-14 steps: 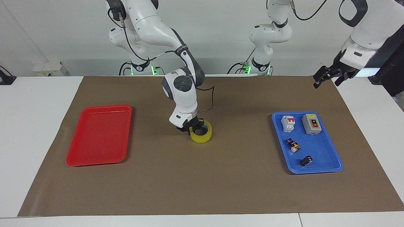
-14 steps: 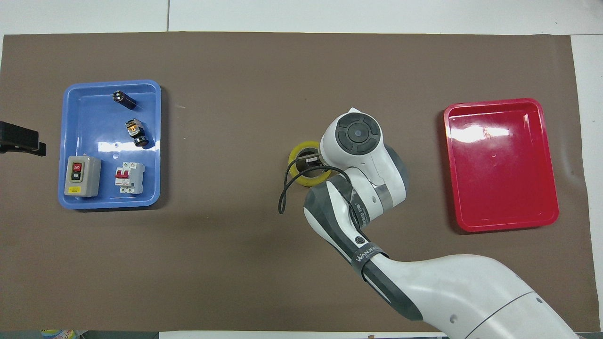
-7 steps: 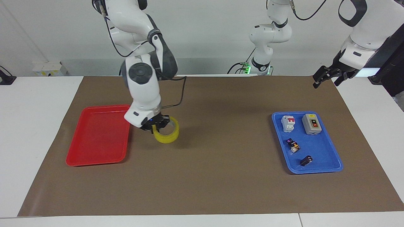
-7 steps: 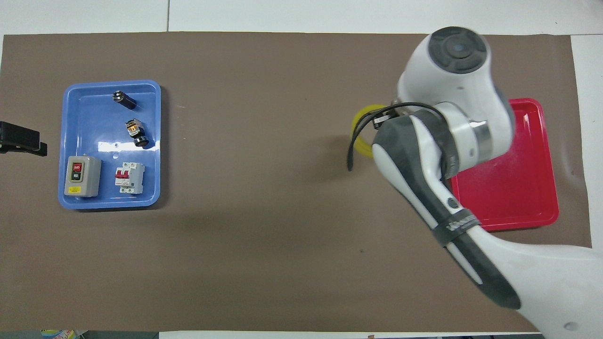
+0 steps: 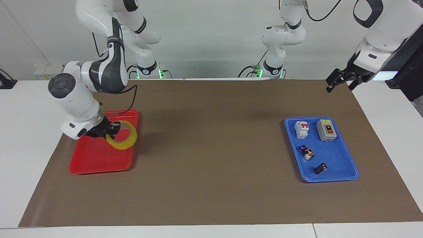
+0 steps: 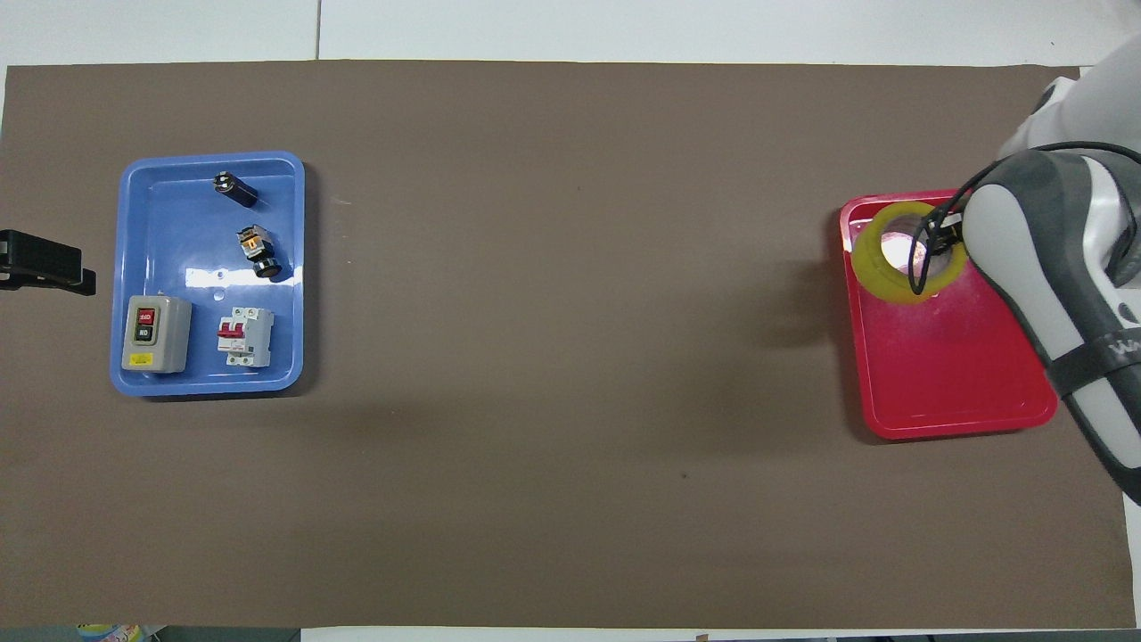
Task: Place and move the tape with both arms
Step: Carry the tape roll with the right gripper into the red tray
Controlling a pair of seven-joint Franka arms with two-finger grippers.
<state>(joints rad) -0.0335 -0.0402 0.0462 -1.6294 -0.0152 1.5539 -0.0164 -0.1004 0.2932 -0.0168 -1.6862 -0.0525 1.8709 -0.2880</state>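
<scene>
The robot should keep its right gripper closed on the yellow tape [image 6: 879, 276] until the tape is lower, since the tape hangs tilted above the red tray [image 6: 945, 374] in the overhead view.
The tape [image 5: 124, 145] is a yellow roll, tilted and held in the air by my right gripper [image 5: 110, 130], which is shut on its rim. It hangs over the red tray [image 5: 96, 158], above the tray's side toward the table's middle. In the overhead view the tape [image 6: 869, 267] covers a corner of the red tray [image 6: 945, 374], with the right gripper [image 6: 936, 236] at the roll's rim. My left gripper [image 5: 342, 81] waits in the air over the mat's edge at the left arm's end, its fingers apart and empty; it also shows in the overhead view [image 6: 45, 267].
A blue tray [image 5: 333, 155] toward the left arm's end holds a grey switch box [image 5: 326, 130], a white and red circuit breaker [image 5: 301, 129] and two small black parts [image 5: 306, 152]. A brown mat [image 5: 214, 158] covers the table.
My right arm has lifted the tape off the middle of the mat and carried it toward the right arm's end, to over the red tray. The left arm has hardly moved.
</scene>
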